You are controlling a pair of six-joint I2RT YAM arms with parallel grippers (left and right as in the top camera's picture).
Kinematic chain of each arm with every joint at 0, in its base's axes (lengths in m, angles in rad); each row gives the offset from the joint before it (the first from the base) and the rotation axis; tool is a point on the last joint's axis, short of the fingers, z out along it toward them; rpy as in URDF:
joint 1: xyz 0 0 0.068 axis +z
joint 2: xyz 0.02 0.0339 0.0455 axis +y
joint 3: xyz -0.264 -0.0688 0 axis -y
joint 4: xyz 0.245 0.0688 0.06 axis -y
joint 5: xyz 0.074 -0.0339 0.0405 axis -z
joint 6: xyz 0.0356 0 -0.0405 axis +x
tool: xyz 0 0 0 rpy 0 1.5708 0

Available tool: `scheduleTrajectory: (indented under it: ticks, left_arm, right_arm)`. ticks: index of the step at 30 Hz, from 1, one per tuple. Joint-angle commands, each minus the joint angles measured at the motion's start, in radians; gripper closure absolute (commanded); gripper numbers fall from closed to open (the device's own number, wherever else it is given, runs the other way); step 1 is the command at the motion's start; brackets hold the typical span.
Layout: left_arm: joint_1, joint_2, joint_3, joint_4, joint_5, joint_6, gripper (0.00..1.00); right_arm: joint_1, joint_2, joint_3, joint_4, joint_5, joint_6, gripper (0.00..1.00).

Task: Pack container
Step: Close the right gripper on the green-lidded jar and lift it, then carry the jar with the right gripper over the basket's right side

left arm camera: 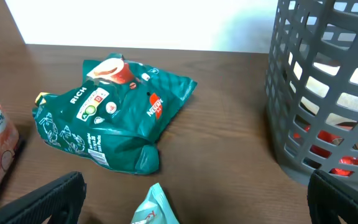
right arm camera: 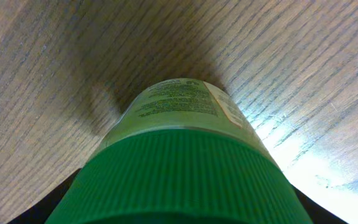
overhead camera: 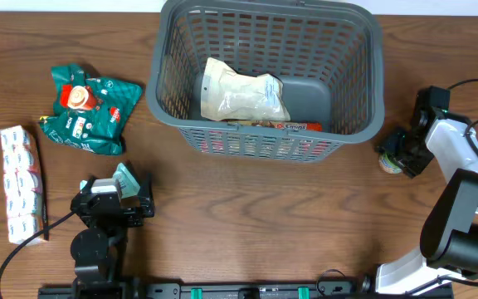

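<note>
My right gripper is shut around the lid, so if I lifted my right gripper now, the green-lidded jar (overhead camera: 389, 164) (right arm camera: 185, 168) would come up off the table.
The dark grey lattice container (overhead camera: 265, 143) stands at the back middle; its wall shows in the left wrist view (left arm camera: 319, 93). Inside lie a white pouch (overhead camera: 241, 95) and a red packet (overhead camera: 272, 125). My left gripper (overhead camera: 123, 189) is open near the front left, its fingers wide apart around a small teal packet (left arm camera: 156, 208) lying on the table. My right gripper (overhead camera: 400, 153) is right of the container, shut on a green-lidded jar (right arm camera: 185, 168), which also shows in the overhead view (overhead camera: 388, 161).
A green coffee bag (overhead camera: 85, 110) lies left of the container and shows in the left wrist view (left arm camera: 107, 115). A white and pink multipack (overhead camera: 19, 183) lies at the far left edge. The table is brown wood.
</note>
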Motion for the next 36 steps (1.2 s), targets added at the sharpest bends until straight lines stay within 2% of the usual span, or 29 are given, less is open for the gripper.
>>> scheduleTrajectory:
  ticks: [1,10,17,27,32,36]
  left_arm:
    - [0.004,-0.006,-0.023,-0.008,0.011,0.01,0.01]
    - [0.004,-0.006,-0.023,-0.008,0.011,0.01,0.01]
    - [0.004,-0.006,-0.023,-0.008,0.011,0.01,0.01]
    - [0.004,-0.006,-0.023,-0.008,0.011,0.01,0.01]
    - [0.004,-0.006,-0.023,-0.008,0.011,0.01,0.01]
    - [0.004,-0.006,-0.023,-0.008,0.011,0.01,0.01]
  right_arm:
    - [-0.005,0.016,-0.012,0.0,0.012,-0.03,0.99]
    - [-0.005,-0.036,0.0,-0.004,0.012,-0.038,0.98]
    - [-0.005,-0.166,0.064,-0.039,0.027,-0.066,0.99]
    - [-0.005,-0.283,0.339,-0.241,0.064,-0.133,0.98]
    - [-0.003,-0.347,0.476,-0.285,0.043,-0.153,0.99]
    - [0.019,-0.392,0.586,-0.294,-0.016,-0.23,0.99]
